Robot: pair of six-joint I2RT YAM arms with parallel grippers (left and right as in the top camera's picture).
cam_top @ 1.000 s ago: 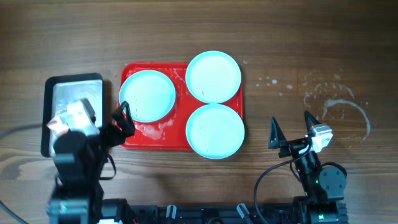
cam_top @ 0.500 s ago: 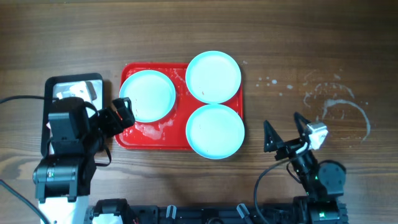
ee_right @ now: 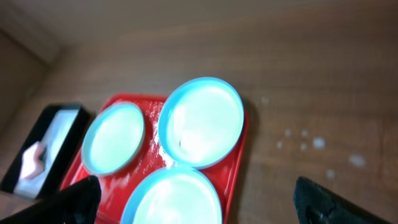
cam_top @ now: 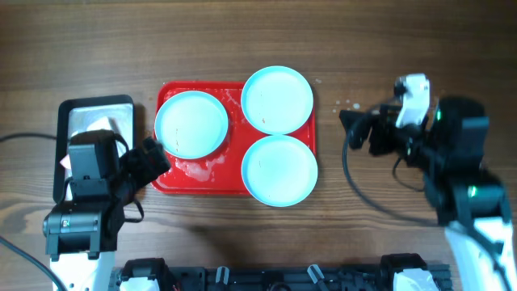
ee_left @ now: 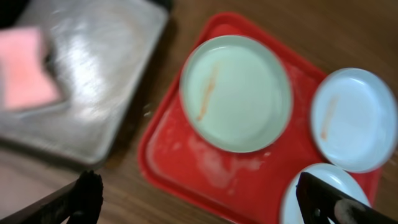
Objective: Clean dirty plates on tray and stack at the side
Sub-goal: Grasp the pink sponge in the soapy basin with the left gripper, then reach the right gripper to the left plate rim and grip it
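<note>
The pink sponge should be grabbed next by my left gripper, from above, by its exposed pink side (ee_left: 26,70). Its bottom side then stays free to clean plates.
Three pale turquoise plates lie on the red tray (cam_top: 198,176): one at the left (cam_top: 191,124), one at the back right (cam_top: 277,99), one at the front right (cam_top: 279,170). The left wrist view shows a thin orange smear on the left plate (ee_left: 236,93) and on the back right plate (ee_left: 354,118). My left gripper (cam_top: 153,158) is open and empty at the tray's left edge. My right gripper (cam_top: 359,129) is open and empty over the bare table, right of the tray. In the right wrist view the plates (ee_right: 202,121) lie ahead of the open fingers.
A black-rimmed silver metal tray (cam_top: 77,121) stands left of the red tray and holds a pink sponge (ee_left: 25,74). White foam streaks mark the red tray's floor (ee_left: 217,165). A ring of white residue (cam_top: 440,137) lies on the wooden table at the right.
My right arm has swung up and away from the front edge to the level of the tray. My left arm has shifted slightly; its gripper stays at the tray's left edge.
</note>
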